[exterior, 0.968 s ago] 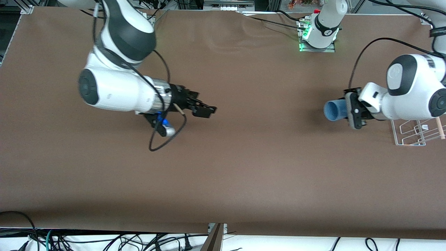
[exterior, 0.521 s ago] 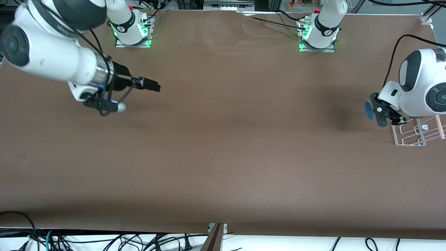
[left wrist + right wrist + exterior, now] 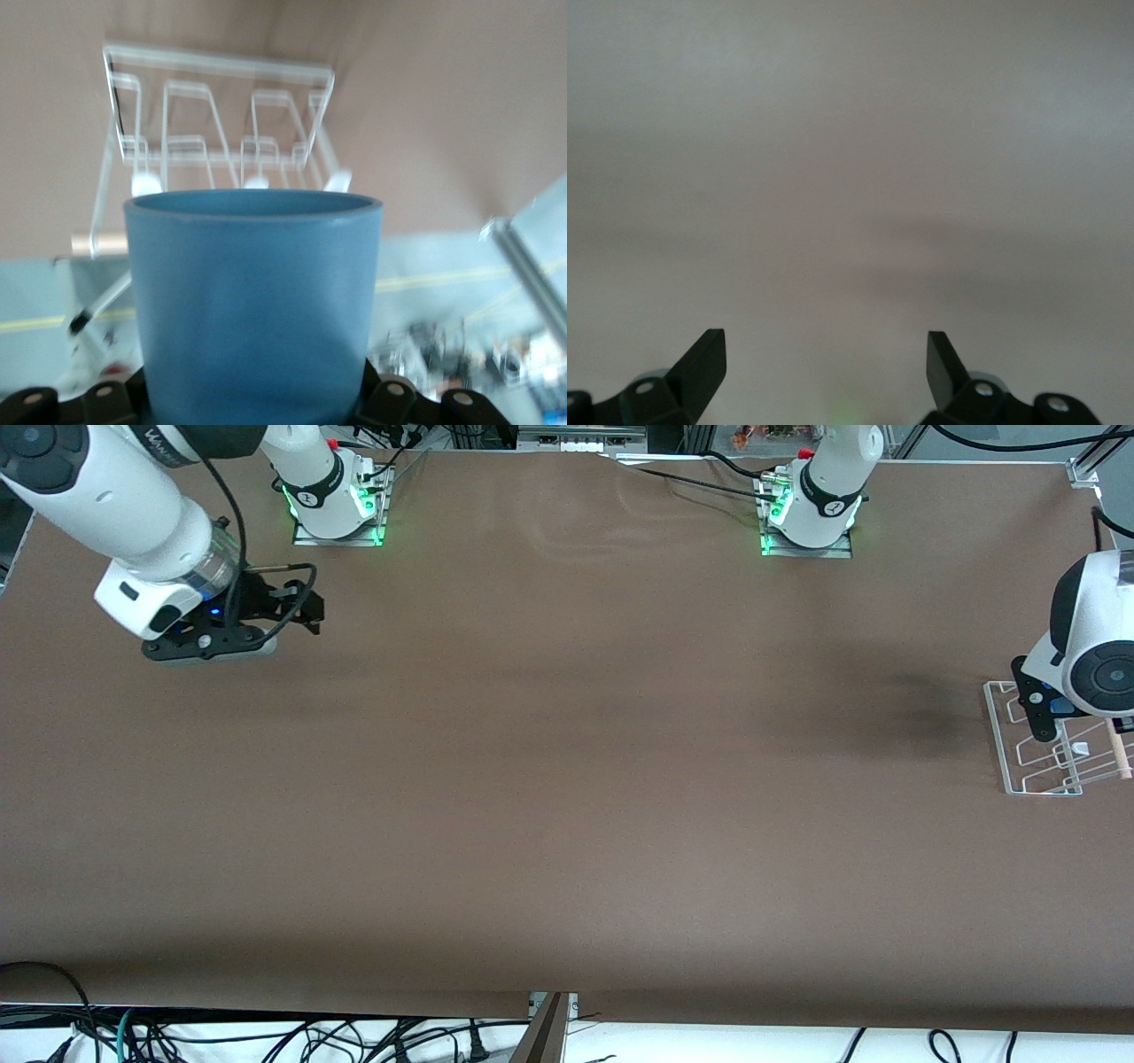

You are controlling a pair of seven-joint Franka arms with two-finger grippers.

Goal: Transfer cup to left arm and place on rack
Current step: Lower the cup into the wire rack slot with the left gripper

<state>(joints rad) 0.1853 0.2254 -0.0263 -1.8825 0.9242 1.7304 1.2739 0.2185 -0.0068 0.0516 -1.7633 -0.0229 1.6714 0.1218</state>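
My left gripper needs to keep hold of the cup until I lower it onto the rack's white wires. The cup's rim (image 3: 253,203) is still short of them.
The light-blue cup (image 3: 252,301) fills the left wrist view, held in my left gripper, whose black fingers show along the bottom edge of the view. In the front view only a blue sliver of the cup (image 3: 1060,707) shows under the left hand. My left gripper (image 3: 1050,710) hangs over the white wire rack (image 3: 1032,779) at the left arm's end of the table. The rack (image 3: 213,124) and its wooden rod (image 3: 93,241) show past the cup's rim. My right gripper (image 3: 308,613) is open and empty over the table near the right arm's base; its fingertips (image 3: 709,354) stand wide apart.
The two arm bases (image 3: 332,500) (image 3: 811,509) stand along the table's edge farthest from the front camera. The brown table (image 3: 567,779) lies bare between the arms. The rack sits close to the table's end edge.
My left gripper has carried the cup from beside the rack to over it. My right arm has drawn back toward its own end of the table, open and empty.
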